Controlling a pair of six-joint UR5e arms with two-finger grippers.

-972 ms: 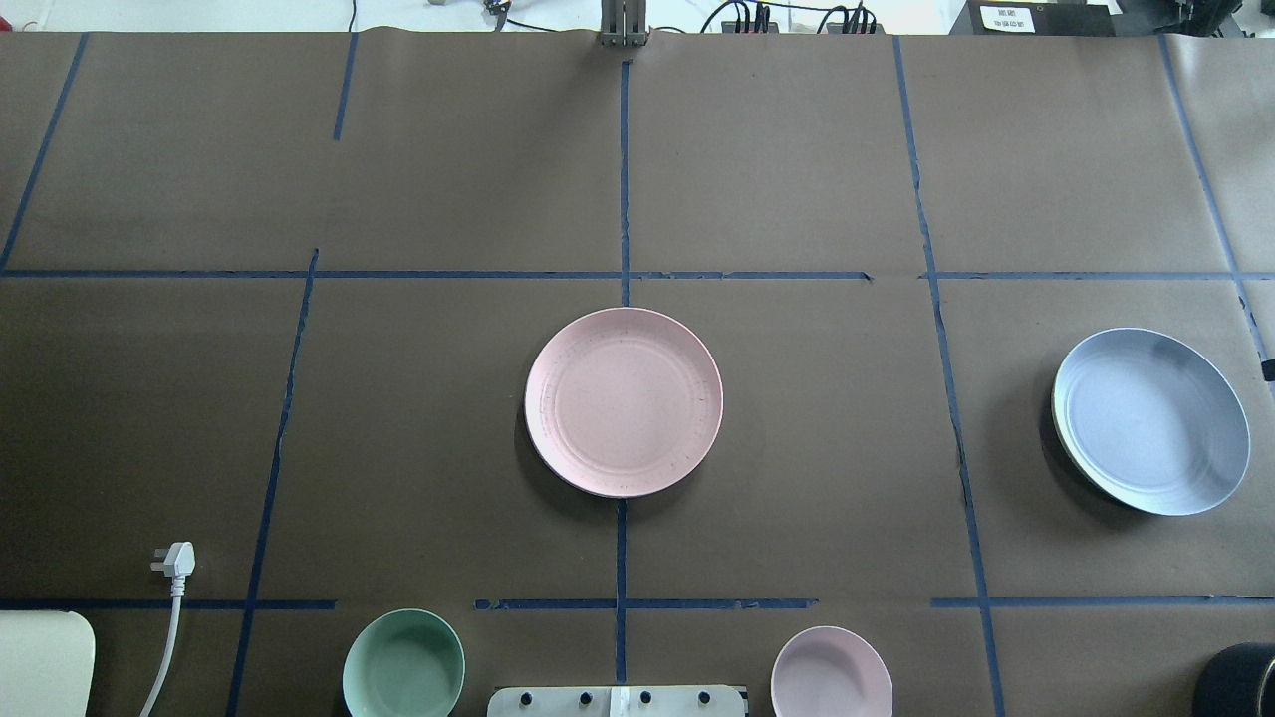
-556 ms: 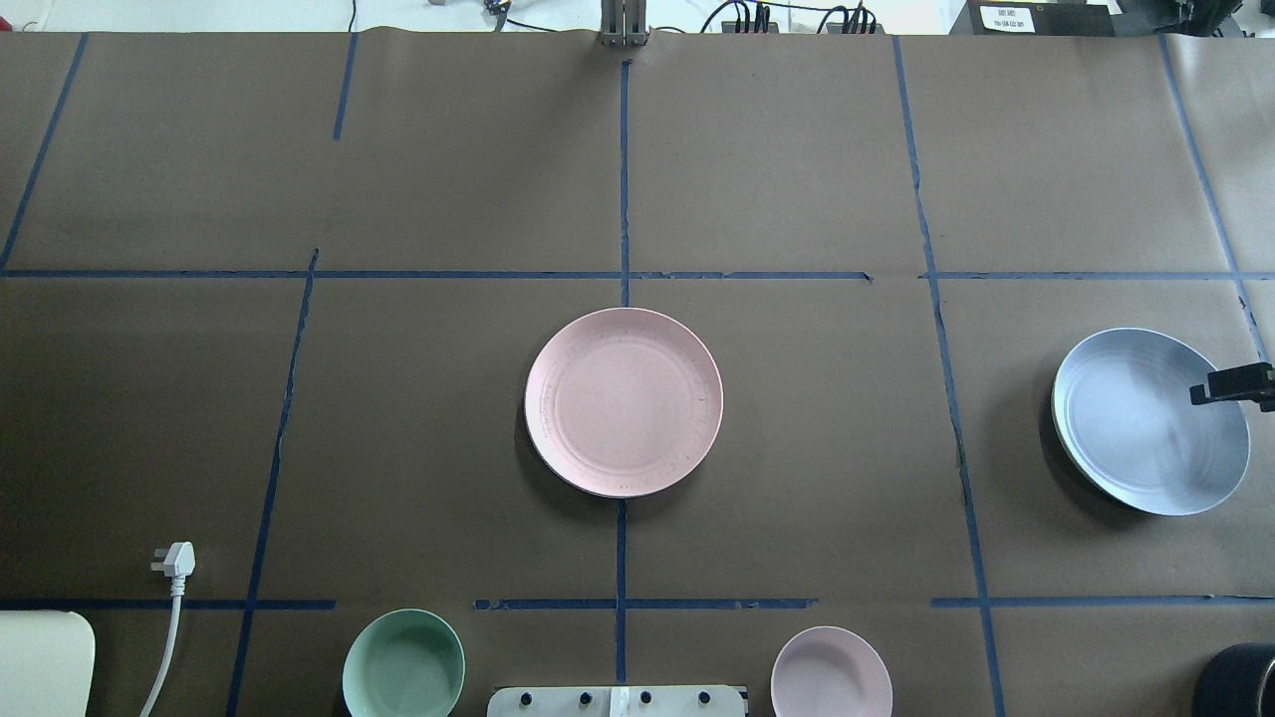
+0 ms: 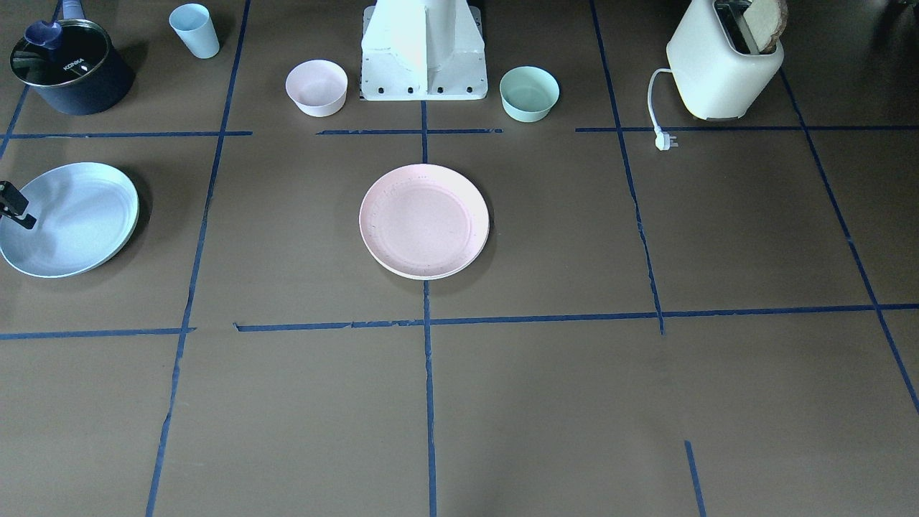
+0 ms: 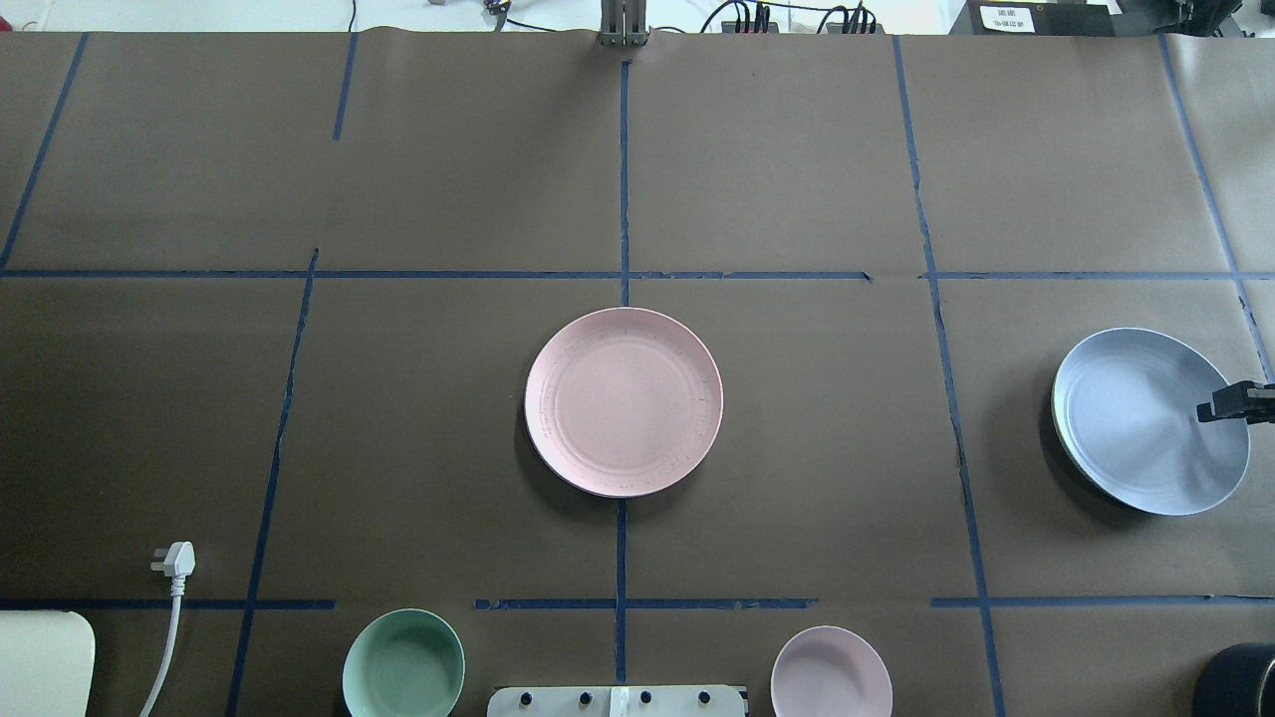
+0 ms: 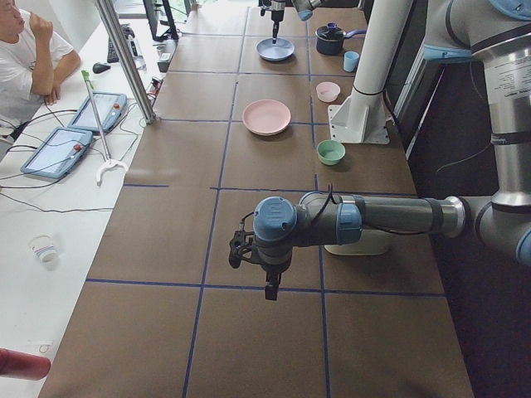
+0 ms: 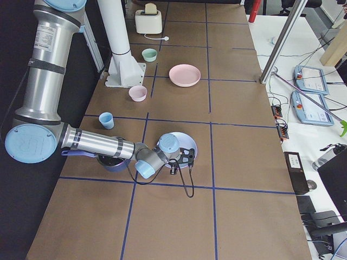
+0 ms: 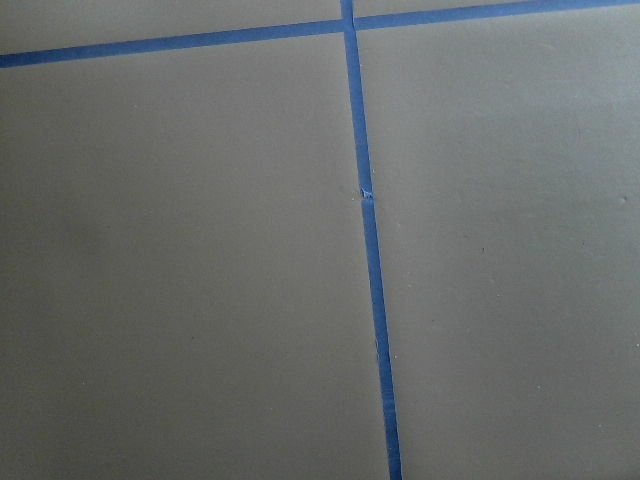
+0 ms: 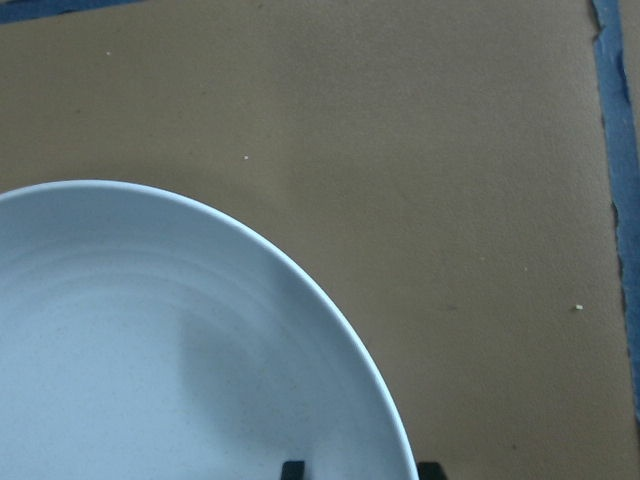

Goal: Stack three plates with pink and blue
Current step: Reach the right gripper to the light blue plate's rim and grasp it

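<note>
The robot's right gripper should next grab the light blue plate by its rim (image 8: 385, 400), so that it can stack the plates on the pink one.
The pale pink plate (image 4: 624, 401) lies alone at the table's middle, also in the front-facing view (image 3: 423, 221). The light blue plate (image 4: 1136, 418) lies at the robot's far right (image 3: 68, 219). My right gripper (image 4: 1235, 403) is low over the blue plate's right rim. In the right wrist view it (image 8: 360, 472) is open, with one fingertip (image 8: 292, 470) inside the rim and one outside it. My left gripper (image 5: 270, 286) hovers over bare table far to the left; I cannot tell whether it is open.
A mint-green bowl (image 4: 403, 665) and a small pink bowl (image 4: 831, 672) stand either side of the robot base (image 3: 423, 50). A toaster (image 3: 725, 64) with its loose plug (image 4: 174, 560), a dark pot (image 3: 68, 64) and a blue cup (image 3: 194, 30) stand along the robot's edge.
My right gripper came in from the right edge over the blue plate's right rim, then shifted a little toward the robot. The plates have not moved.
</note>
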